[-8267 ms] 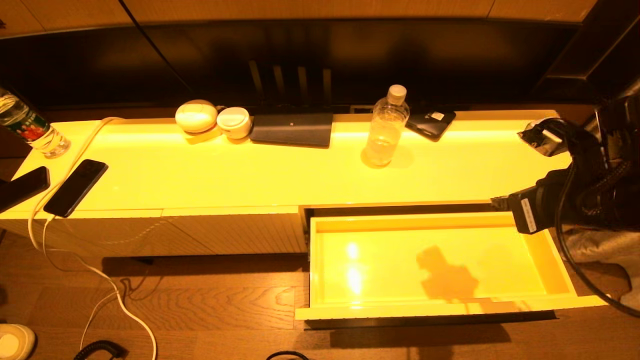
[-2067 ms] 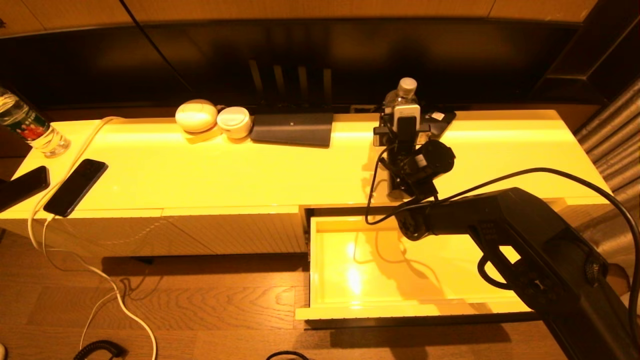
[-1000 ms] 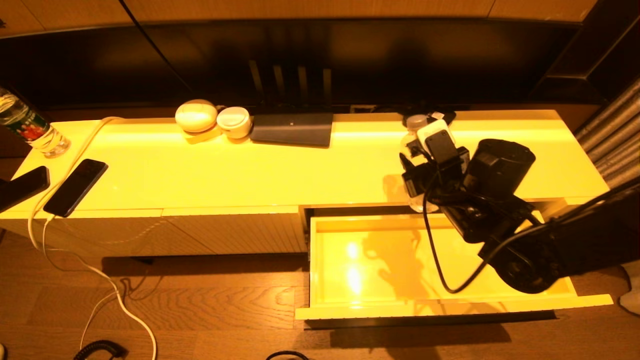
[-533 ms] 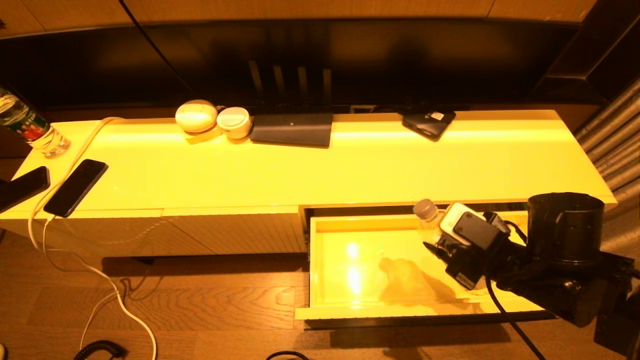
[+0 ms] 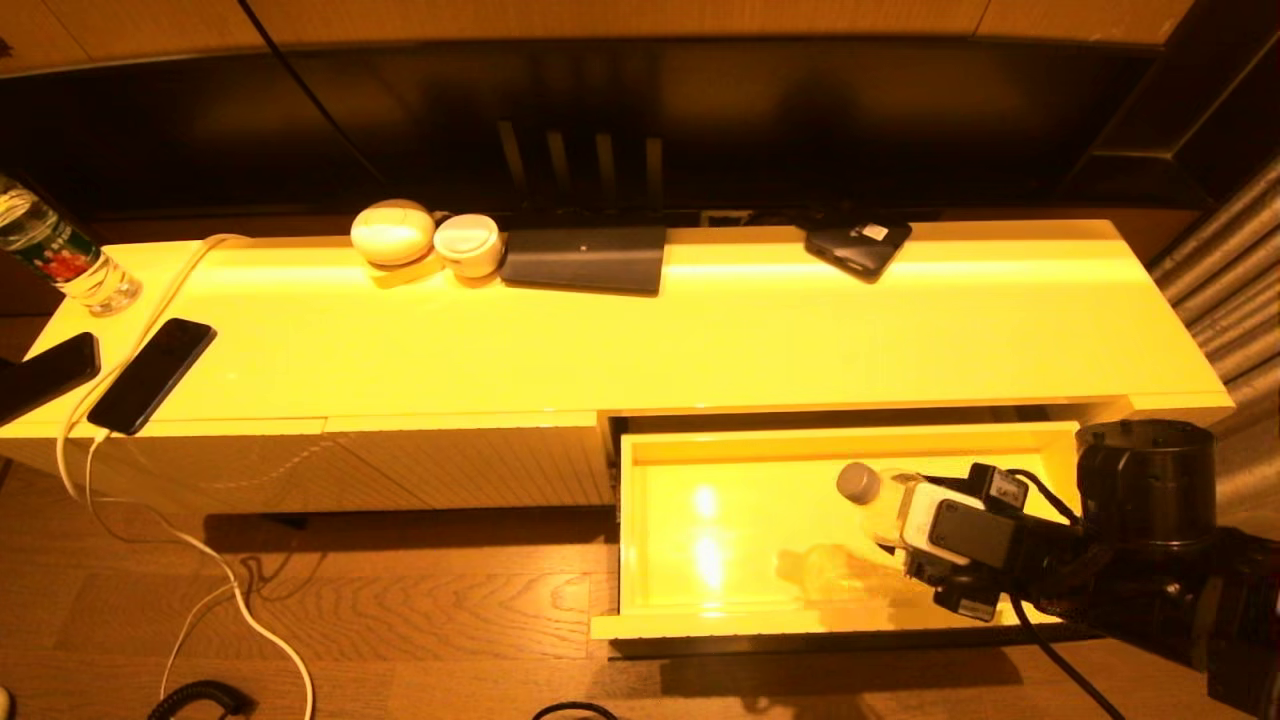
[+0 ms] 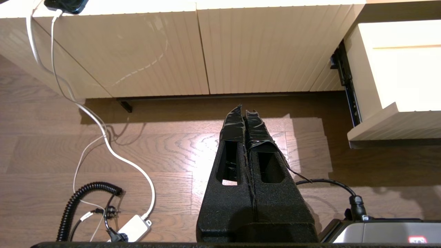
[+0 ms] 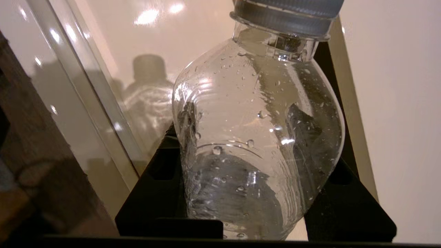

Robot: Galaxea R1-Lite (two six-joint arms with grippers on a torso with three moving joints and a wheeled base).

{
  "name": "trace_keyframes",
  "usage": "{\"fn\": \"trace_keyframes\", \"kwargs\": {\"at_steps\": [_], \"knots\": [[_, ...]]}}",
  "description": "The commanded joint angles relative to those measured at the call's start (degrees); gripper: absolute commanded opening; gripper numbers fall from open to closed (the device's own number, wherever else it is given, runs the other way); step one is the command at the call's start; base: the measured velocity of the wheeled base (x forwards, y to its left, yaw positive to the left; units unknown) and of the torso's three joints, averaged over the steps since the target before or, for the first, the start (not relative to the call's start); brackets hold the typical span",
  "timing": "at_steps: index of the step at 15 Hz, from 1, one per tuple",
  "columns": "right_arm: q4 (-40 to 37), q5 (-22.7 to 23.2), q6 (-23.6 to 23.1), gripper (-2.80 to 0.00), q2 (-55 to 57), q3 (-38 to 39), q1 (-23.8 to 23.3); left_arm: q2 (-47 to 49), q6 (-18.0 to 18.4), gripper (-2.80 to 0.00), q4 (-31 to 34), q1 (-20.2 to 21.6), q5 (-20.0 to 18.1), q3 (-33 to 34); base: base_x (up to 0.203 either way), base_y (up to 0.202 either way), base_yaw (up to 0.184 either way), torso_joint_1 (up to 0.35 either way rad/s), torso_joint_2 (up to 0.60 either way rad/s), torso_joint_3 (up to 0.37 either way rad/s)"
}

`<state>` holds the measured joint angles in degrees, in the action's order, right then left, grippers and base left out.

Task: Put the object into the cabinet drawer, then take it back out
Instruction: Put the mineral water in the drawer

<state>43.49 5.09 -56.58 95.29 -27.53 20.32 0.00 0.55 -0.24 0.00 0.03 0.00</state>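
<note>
My right gripper should keep holding the clear bottle (image 5: 882, 503), lower it about 6 cm first and let go only once it rests on the bottom of the drawer, since the tilted bottle hangs apart from its shadow in the head view.
The clear water bottle (image 5: 882, 503) with its pale cap (image 5: 857, 482) is tilted over the right half of the open cabinet drawer (image 5: 640, 530). My right gripper (image 5: 905, 525) is shut on its body, reaching in from the right. In the right wrist view the bottle (image 7: 258, 137) fills the frame between the two black fingers (image 7: 155, 193), with its shadow on the glossy drawer floor (image 7: 396, 103). Whether the bottle touches the floor I cannot tell. My left gripper (image 6: 245, 112) is shut and empty, hanging above the wooden floor in front of the cabinet.
On the cabinet top (image 5: 640, 340) lie two phones (image 5: 150, 373) at the left, a labelled bottle (image 5: 60, 255), two white round cases (image 5: 430, 238), a dark flat pad (image 5: 585, 258) and a dark device (image 5: 858, 248). White cables (image 6: 103, 137) trail over the floor.
My right arm carried the bottle from the cabinet top forward and down into the open drawer, tilting it more toward lying. The left arm has not moved.
</note>
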Motion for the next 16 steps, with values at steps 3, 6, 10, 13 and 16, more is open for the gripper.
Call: {"fn": "trace_keyframes", "kwargs": {"at_steps": [3, 6, 10, 13, 16], "knots": [[0.20, 7.55, -11.14, -2.80, 6.85, -2.82, -6.26, 0.00, -0.02, -2.80, -0.02, 0.00, 0.06, 0.09, 0.000, 0.000, 0.000, 0.000, 0.00, 0.000], [-0.14, 9.44, -16.74, -2.80, 8.97, -5.73, -8.36, 0.00, -0.02, -2.80, -0.02, 0.00, 0.01, 0.13, 0.000, 0.000, 0.000, 0.000, 0.00, 0.000], [-2.28, 9.52, -24.33, -2.80, 13.45, -7.68, -9.73, 0.00, -0.02, -2.80, -0.02, 0.00, 0.05, 0.09, 0.000, 0.000, 0.000, 0.000, 0.00, 0.000], [-3.97, 9.55, -28.49, -2.80, 16.14, -10.66, -11.06, 0.00, -0.02, -2.80, -0.02, 0.00, 0.02, 0.17, 0.000, 0.000, 0.000, 0.000, 0.00, 0.000], [-6.70, 9.57, -30.86, -2.80, 18.20, -13.90, -11.70, 0.00, -0.02, -2.80, -0.02, 0.00, 0.00, 0.15, 0.000, 0.000, 0.000, 0.000, 0.00, 0.000]]}}
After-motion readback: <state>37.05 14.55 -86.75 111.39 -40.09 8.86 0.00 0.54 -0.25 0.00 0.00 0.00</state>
